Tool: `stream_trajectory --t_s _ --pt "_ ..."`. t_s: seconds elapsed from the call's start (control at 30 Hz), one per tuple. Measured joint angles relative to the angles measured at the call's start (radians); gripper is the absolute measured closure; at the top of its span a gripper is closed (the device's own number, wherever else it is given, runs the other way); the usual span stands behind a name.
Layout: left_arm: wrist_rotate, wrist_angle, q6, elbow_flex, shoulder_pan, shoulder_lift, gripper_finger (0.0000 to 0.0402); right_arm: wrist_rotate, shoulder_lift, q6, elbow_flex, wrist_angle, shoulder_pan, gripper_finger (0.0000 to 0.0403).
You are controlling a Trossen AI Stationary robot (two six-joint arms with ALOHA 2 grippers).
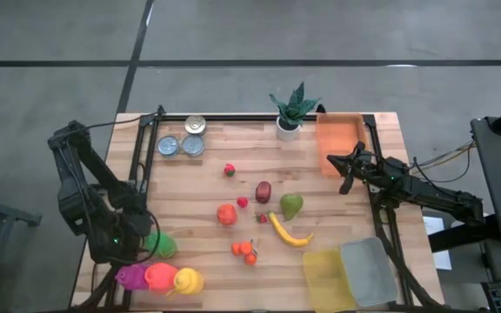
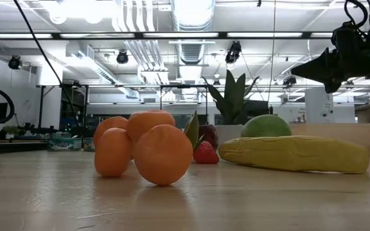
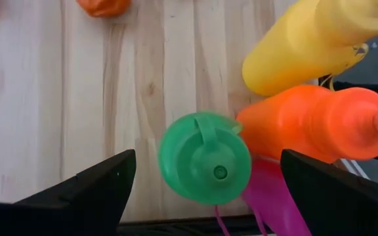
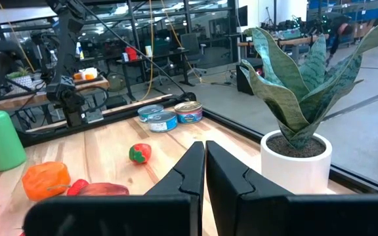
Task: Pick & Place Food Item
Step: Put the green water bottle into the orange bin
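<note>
My fingers are above the green bottle's cap (image 1: 163,244), so it is too early to close my left gripper, which would miss the cap. It moves down first.
Food items lie mid-table: an orange pepper (image 1: 226,214), a dark red fruit (image 1: 263,191), a green pear (image 1: 291,205), a yellow banana (image 1: 290,231), small oranges (image 1: 244,251) and strawberries (image 1: 230,170). At the near left, my left gripper (image 1: 136,236) points steeply down over an upright green bottle (image 1: 160,245). In the left wrist view the gripper (image 3: 209,193) is open, its fingers (image 3: 90,190) standing either side of the bottle's cap (image 3: 205,157) and above it, touching nothing. My right gripper (image 1: 348,165) waits at the far right, shut and level, with nothing in it.
Magenta (image 1: 131,277), orange (image 1: 159,277) and yellow (image 1: 188,281) bottles lie beside the green one at the near left edge. Three cans (image 1: 185,143) and a potted plant (image 1: 290,113) stand at the back. An orange bin (image 1: 339,143) is far right; yellow (image 1: 327,278) and clear (image 1: 369,269) containers near right.
</note>
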Motion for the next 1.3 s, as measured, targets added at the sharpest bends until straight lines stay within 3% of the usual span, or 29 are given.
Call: stream_trajectory --t_s 1.0,1.3 --pt "-0.010 0.097 -0.004 -0.146 0.006 -0.003 0.0022 0.000 0.000 0.000 0.000 0.000 0.000 0.0390" --pt "-0.005 0.093 -0.008 -0.182 0.011 -0.003 0.0080 0.000 0.000 0.000 0.000 0.000 0.000 0.0390"
